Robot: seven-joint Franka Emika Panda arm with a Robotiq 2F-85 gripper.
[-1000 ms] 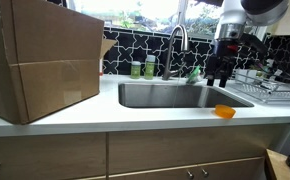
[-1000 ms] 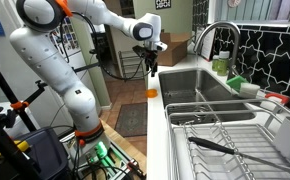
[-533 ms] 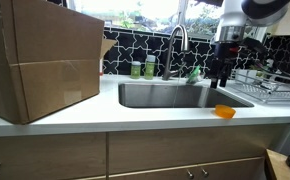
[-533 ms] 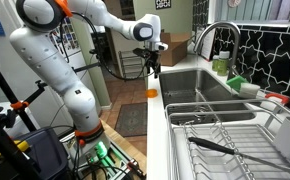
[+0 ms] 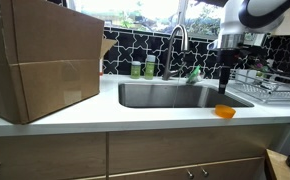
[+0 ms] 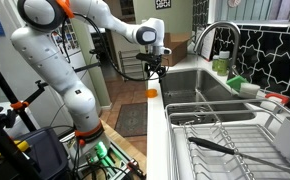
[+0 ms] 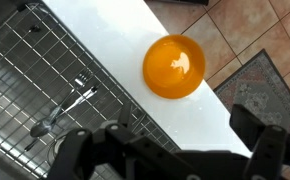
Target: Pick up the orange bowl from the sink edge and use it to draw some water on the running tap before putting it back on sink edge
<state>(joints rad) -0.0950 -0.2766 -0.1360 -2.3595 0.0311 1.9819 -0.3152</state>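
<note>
The orange bowl (image 5: 225, 111) stands with its opening up and its rim free, so my gripper will grab it next by one side of its rim and keep it upright.
The orange bowl (image 5: 225, 111) sits upright and empty on the white sink edge (image 5: 155, 113), at the front right of the steel basin (image 5: 175, 95). It also shows in an exterior view (image 6: 152, 93) and in the wrist view (image 7: 174, 66). My gripper (image 5: 223, 86) hangs above the bowl, apart from it. In the wrist view its fingers (image 7: 170, 150) are spread wide with nothing between them. The tap (image 5: 176, 42) arches over the back of the basin. A thin stream of water is running from it into the basin.
A large cardboard box (image 5: 40, 60) stands on the counter at one end. Green bottles (image 5: 142, 69) stand behind the basin. A wire dish rack (image 6: 220, 135) holding a utensil sits beside the sink. Tiled floor and a rug (image 7: 255, 85) lie below the counter's edge.
The arm has turned at the wrist and shifted slightly toward the spot over the bowl. The bowl has not moved.
</note>
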